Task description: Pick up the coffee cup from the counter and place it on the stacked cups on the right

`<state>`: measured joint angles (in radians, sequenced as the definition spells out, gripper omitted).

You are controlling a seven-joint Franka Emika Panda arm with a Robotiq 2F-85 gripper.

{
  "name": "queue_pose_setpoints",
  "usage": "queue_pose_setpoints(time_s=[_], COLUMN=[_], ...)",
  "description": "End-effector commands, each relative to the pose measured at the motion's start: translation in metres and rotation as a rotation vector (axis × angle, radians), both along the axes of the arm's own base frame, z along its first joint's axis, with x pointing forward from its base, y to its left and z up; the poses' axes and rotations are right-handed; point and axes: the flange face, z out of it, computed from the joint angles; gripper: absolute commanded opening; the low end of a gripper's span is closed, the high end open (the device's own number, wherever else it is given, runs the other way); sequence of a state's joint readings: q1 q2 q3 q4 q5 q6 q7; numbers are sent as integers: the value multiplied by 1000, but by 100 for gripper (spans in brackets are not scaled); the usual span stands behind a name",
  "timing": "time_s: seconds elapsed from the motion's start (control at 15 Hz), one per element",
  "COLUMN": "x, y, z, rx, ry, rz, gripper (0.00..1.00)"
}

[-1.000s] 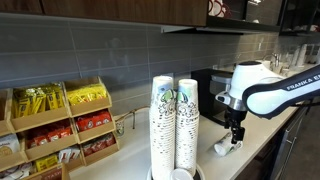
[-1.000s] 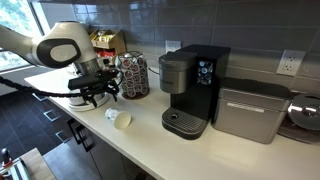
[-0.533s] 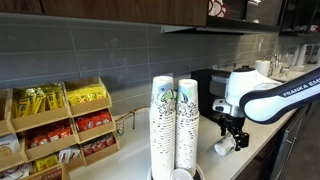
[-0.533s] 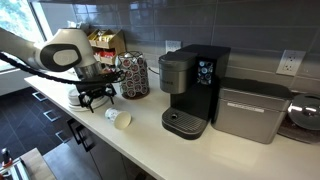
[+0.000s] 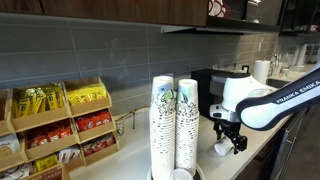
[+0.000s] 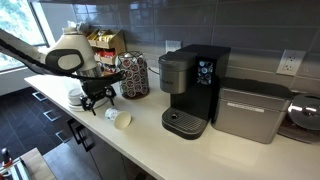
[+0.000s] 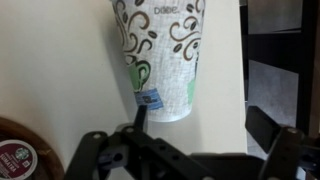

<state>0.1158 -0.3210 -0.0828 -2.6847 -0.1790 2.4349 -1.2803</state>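
I should next grab the coffee cup's sides near its base, so its open rim stays free to slip over the stacked cups.
The coffee cup (image 7: 160, 55), white paper with green-blue print, lies on its side on the off-white counter (image 7: 222, 80). It shows in both exterior views (image 5: 222, 148) (image 6: 120, 119). My gripper (image 7: 200, 125) is open and empty, just short of the cup, with its left finger near the cup's base. It hovers low over the counter in both exterior views (image 5: 233, 141) (image 6: 96, 103). The stacked cups (image 5: 186, 122) stand as one of two twin tall columns, next to the other column (image 5: 162, 122), apart from the gripper.
A black coffee machine (image 6: 190, 90) and a steel appliance (image 6: 248, 110) stand by the tiled wall. A pod carousel (image 6: 132, 75) is behind the gripper. Wooden racks of snack packets (image 5: 60, 125) stand beside the cup columns. The counter's front edge (image 6: 105, 150) runs close by.
The arm has come down and moved nearer the lying cup. The cup and the columns have not moved. The gripper stays open.
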Motion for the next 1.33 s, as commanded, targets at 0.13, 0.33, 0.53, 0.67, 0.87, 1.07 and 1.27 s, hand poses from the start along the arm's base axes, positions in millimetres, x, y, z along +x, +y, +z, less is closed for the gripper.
queue_pose_setpoints(time_s=[0.13, 0.33, 0.53, 0.67, 0.87, 1.07, 1.27], x=[4, 8, 11, 10, 11, 14, 15], y=[6, 6, 4, 4, 4, 5, 4], z=[-17, -21, -25, -30, -34, -36, -39], rx=[-39, -61, -92, -98, -103, -94, -92], ry=[-14, -36, -35, -19, -13, -27, -29], rz=[68, 90, 115, 137, 137, 136, 138], gripper=[100, 100, 100, 100, 100, 100, 83])
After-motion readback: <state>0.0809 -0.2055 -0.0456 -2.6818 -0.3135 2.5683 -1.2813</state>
